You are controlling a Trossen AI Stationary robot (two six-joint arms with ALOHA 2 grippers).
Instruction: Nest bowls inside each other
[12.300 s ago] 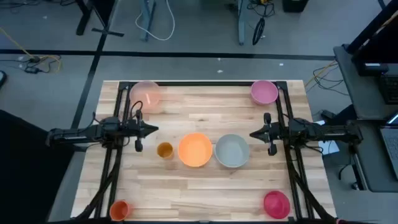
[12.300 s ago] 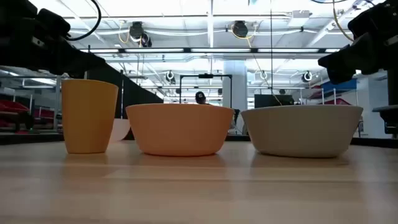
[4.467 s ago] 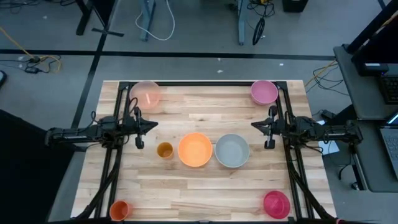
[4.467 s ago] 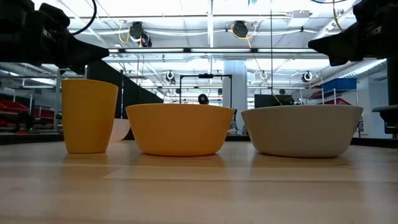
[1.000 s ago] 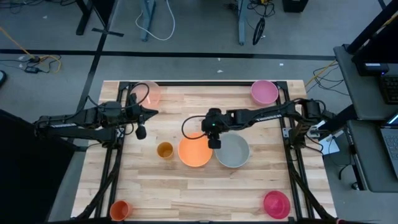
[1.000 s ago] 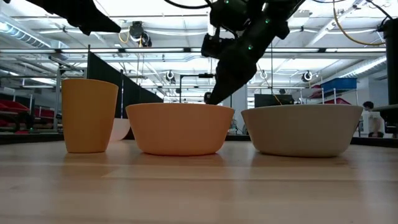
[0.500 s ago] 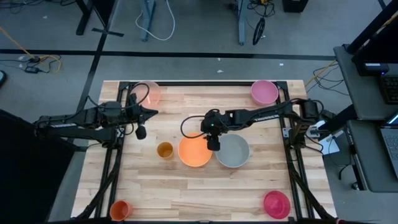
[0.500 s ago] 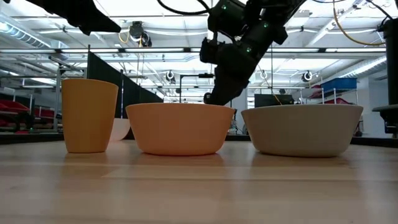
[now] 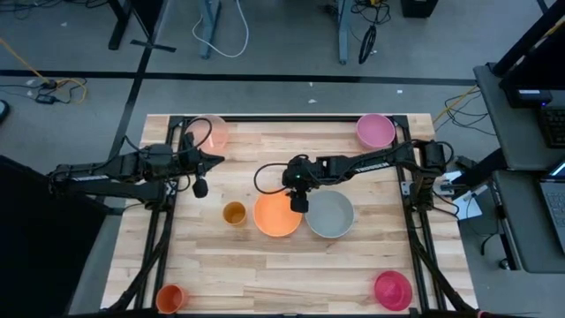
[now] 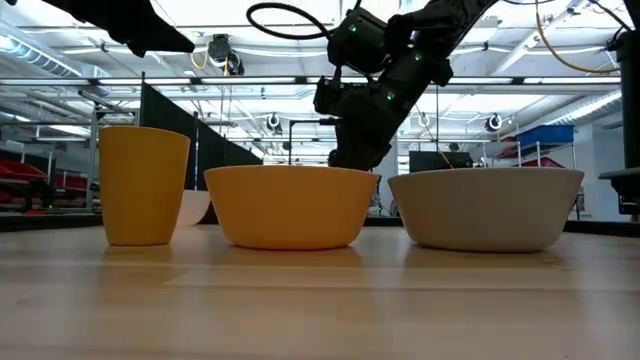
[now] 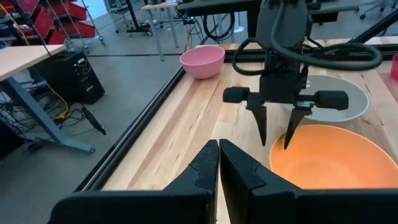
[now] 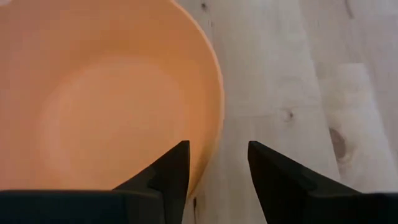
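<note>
The orange bowl needs to be held by its rim next, with my right gripper, so that it can go inside the pale peach bowl.
The orange bowl and the grey bowl stand side by side on their bases at mid-table. My right gripper is open and slants down over the orange bowl's far right rim. One finger is over the bowl's inside and the other over the bare table outside it; no touch shows. My left gripper is shut on nothing and waits above the table's left side. A pale pink bowl, a mid pink bowl and a magenta bowl stand in corners.
A narrow amber cup stands just left of the orange bowl, and an orange cup stands at the near left corner. Black rails run along the table's left, right and far sides. Bare wood lies between the middle bowls and the near edge.
My right gripper has come down and far toward the table's left, so that its open fingers now straddle the orange bowl's far right rim. It has tipped steeper. The gap between its fingers has opened.
</note>
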